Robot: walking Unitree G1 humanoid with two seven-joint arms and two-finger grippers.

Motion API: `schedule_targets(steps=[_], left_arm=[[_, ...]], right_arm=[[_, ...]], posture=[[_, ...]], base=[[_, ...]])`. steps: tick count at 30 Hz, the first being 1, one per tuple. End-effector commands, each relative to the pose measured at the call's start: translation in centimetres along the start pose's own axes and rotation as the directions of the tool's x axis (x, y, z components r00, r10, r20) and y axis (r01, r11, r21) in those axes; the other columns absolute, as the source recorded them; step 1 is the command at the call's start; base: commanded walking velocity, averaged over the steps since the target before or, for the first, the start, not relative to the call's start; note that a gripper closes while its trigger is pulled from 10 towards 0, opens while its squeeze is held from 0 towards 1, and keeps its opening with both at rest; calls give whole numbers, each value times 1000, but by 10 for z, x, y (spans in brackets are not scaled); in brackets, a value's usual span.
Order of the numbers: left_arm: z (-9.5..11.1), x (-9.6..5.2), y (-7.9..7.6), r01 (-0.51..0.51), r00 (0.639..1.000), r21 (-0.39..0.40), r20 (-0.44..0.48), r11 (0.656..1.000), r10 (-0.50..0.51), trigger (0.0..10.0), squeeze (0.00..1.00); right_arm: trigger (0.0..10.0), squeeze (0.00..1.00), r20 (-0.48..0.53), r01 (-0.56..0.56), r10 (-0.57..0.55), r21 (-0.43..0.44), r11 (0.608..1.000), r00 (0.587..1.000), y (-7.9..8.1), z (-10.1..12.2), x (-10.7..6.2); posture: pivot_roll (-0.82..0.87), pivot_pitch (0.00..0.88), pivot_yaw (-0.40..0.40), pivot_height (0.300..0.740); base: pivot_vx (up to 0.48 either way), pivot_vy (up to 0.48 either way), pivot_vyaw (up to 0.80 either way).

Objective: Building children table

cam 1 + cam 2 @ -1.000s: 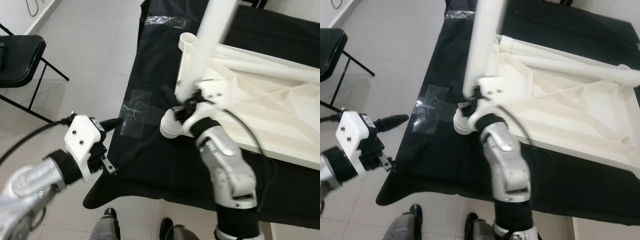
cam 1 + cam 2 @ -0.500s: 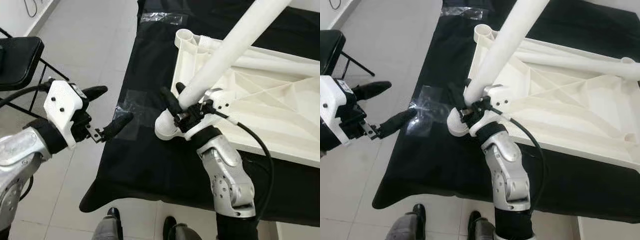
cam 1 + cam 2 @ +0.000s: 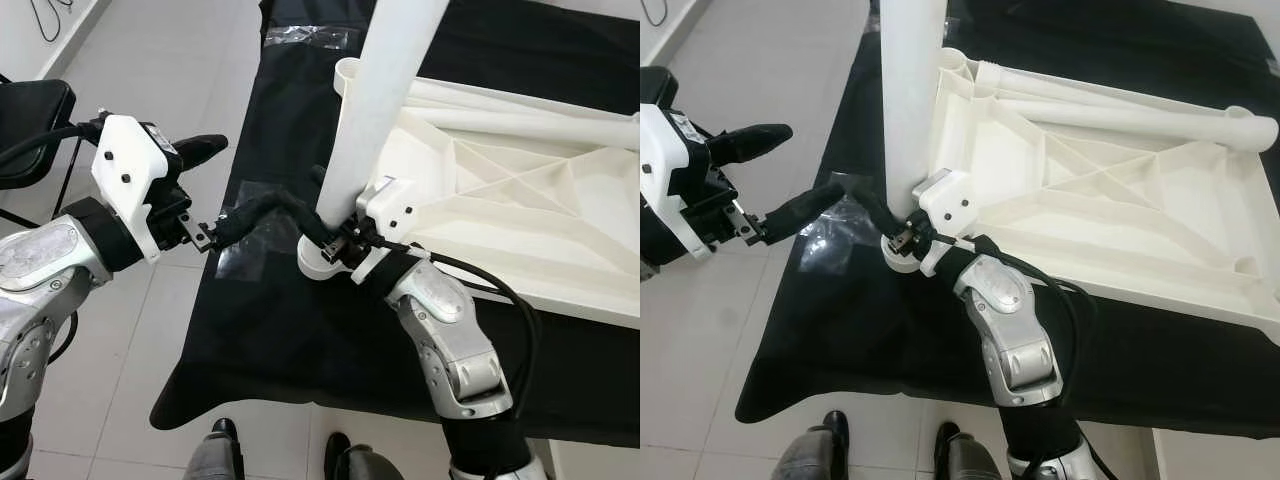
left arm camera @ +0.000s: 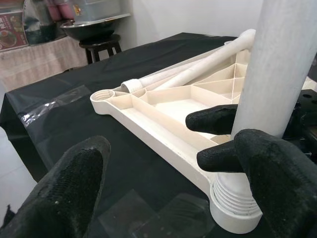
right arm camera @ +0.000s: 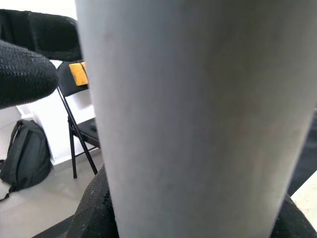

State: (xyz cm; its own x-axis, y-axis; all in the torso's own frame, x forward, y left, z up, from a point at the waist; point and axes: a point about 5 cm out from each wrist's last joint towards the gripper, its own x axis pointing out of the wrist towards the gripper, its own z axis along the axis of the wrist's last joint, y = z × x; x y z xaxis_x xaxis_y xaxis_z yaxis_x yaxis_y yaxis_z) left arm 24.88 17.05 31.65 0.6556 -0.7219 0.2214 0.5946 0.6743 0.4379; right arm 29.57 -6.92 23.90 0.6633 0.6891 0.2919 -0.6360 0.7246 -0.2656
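My left gripper grabs the leg by its bare upper part (image 3: pixel 388 80) (image 4: pixel 286 37) next, since my right gripper already holds the leg's lower end.
A white plastic tabletop (image 3: pixel 1110 200) lies upside down on a black-covered table (image 3: pixel 290 340). My right gripper (image 3: pixel 333 228) is shut on the lower end of a white table leg (image 3: pixel 380 90). The leg stands nearly upright over the threaded corner socket (image 4: pixel 233 206) at the tabletop's near left corner. My left gripper (image 3: pixel 238 178) is open just left of the leg's base, and its lower finger (image 3: pixel 250 212) reaches close to the right gripper. A second leg (image 3: pixel 1120 115) lies along the tabletop's far side, next to an empty corner socket (image 3: pixel 350 72).
A black folding chair (image 3: pixel 30 110) stands on the tiled floor to the left. Clear tape patches (image 3: pixel 245 255) stick to the cloth near the table's left edge. Dark shoes (image 3: pixel 222 438) show at the bottom edge. A backpack (image 5: pixel 25 148) lies by the chair.
The leg has swung from leaning right to nearly upright over the near corner socket. My left gripper has moved up and toward the back, its fingers closer to the leg's base. The head view has shifted slightly.
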Motion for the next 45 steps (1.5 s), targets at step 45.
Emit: schedule_targets(steps=[45], left_arm=[[75, 33, 32, 221, 941, -63, 275, 973, -196, 10000, 0]], right_arm=[[10000, 0, -193, -276, 303, 157, 948, 933, -45, -34, 41]], posture=[[132, 351, -96, 740]], base=[[0, 0, 0]])
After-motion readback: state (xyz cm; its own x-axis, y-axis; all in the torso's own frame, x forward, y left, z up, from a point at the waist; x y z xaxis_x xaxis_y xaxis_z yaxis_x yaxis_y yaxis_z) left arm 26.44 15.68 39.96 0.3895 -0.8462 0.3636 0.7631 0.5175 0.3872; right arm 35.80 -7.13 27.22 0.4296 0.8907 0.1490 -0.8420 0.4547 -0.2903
